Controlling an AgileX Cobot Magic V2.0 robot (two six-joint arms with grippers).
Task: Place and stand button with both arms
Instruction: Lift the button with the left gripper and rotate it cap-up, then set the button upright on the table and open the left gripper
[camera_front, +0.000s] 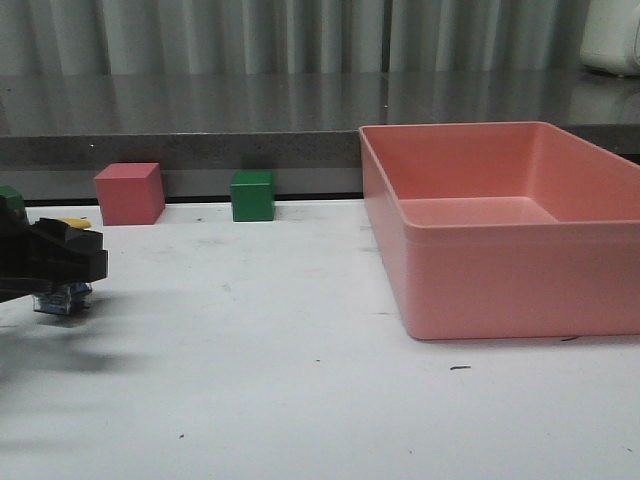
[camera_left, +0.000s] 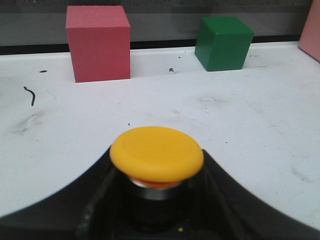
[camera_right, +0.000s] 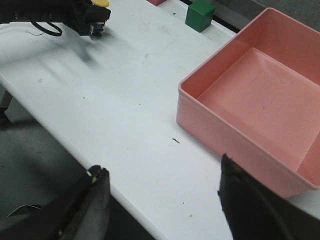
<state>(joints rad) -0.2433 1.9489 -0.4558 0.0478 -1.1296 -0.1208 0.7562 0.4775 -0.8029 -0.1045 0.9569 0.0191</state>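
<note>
I need to open my left gripper now, because in the front view the button's base sits low on the white table beneath it.
The button (camera_left: 156, 152) shows its round yellow cap up close in the left wrist view, with a metal collar and dark body below it. My left gripper (camera_left: 157, 200) is shut on that body, black fingers (camera_left: 90, 200) pressing from both sides. In the front view the left gripper (camera_front: 60, 255) is at the far left, low over the table, and the button's base (camera_front: 62, 298) pokes out beneath it. Whether the base touches the table I cannot tell. My right gripper (camera_right: 162, 175) hangs open and empty above the table's near edge, far from the button (camera_right: 101, 3).
A large pink bin (camera_front: 480, 240) fills the right half of the table. A pink cube (camera_front: 130, 193) and a green cube (camera_front: 252, 195) stand along the back edge. White tabletop (camera_front: 280, 350) lies between the left gripper and the bin.
</note>
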